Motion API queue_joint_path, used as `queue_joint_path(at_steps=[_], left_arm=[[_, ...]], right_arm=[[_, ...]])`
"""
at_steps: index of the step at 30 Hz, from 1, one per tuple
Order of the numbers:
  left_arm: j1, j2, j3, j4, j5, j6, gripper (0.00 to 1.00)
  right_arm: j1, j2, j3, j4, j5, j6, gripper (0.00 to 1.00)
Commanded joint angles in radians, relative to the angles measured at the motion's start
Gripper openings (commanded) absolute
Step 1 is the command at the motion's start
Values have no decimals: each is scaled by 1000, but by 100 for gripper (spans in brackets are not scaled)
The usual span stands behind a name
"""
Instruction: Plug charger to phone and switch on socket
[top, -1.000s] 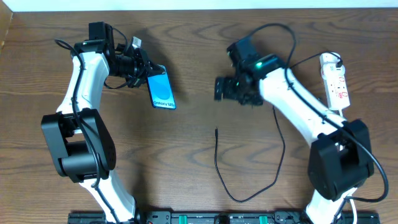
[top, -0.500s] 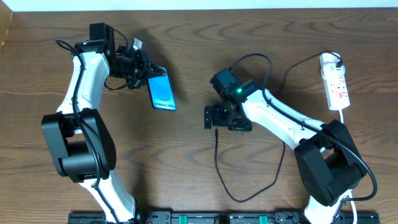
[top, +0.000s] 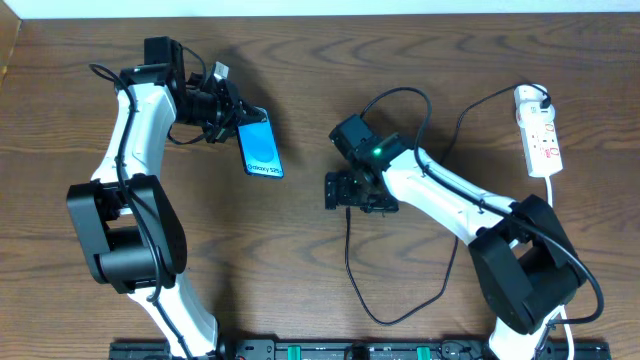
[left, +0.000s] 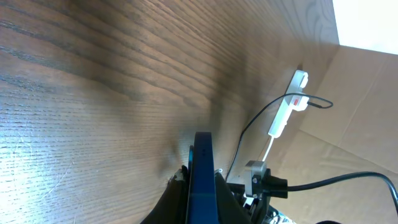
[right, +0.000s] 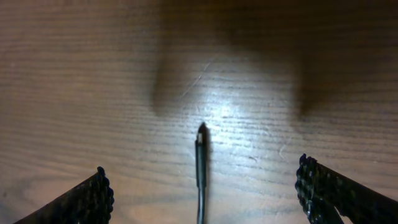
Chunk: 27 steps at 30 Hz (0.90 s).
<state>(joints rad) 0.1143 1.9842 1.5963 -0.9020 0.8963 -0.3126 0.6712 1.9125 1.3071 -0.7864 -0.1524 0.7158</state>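
Observation:
The cable's connector tip has to stay free to plug into the phone. My right gripper should next grab the charger cable by the housing behind the connector tip.
My left gripper (top: 232, 113) is shut on the phone (top: 259, 146), which has a blue screen and tilts off its jaws at the upper left; in the left wrist view the phone (left: 201, 177) shows edge-on between the fingers (left: 200, 186). The charger cable (top: 352, 270) lies in a loop on the table. Its small connector tip (right: 201, 134) lies on the wood between the wide-open fingers of my right gripper (right: 202, 186), which hovers over it (top: 347, 192). The white socket strip (top: 539, 130) lies at the far right, also seen in the left wrist view (left: 290, 103).
The strip's white cord (top: 554, 185) runs down toward the right arm's base. A black cable arcs from the right arm toward the strip (top: 470, 112). A cardboard wall (left: 367, 106) stands beyond the strip. The table's front rail (top: 350, 350) runs along the bottom.
My right arm has swung left and down from the table's upper middle to sit over the cable's connector tip. The left arm and phone have not moved.

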Motion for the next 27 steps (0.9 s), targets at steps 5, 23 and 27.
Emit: queue_joint_path(at_steps=[5, 23, 27], left_arm=[[2, -25, 10, -6, 34, 13, 7], [2, -25, 10, -17, 35, 13, 7], [2, -25, 10, -17, 35, 13, 7]], right_arm=[[35, 4, -69, 66, 45, 40, 93], [70, 4, -147, 107, 46, 92, 73], [89, 4, -147, 114, 46, 92, 45]])
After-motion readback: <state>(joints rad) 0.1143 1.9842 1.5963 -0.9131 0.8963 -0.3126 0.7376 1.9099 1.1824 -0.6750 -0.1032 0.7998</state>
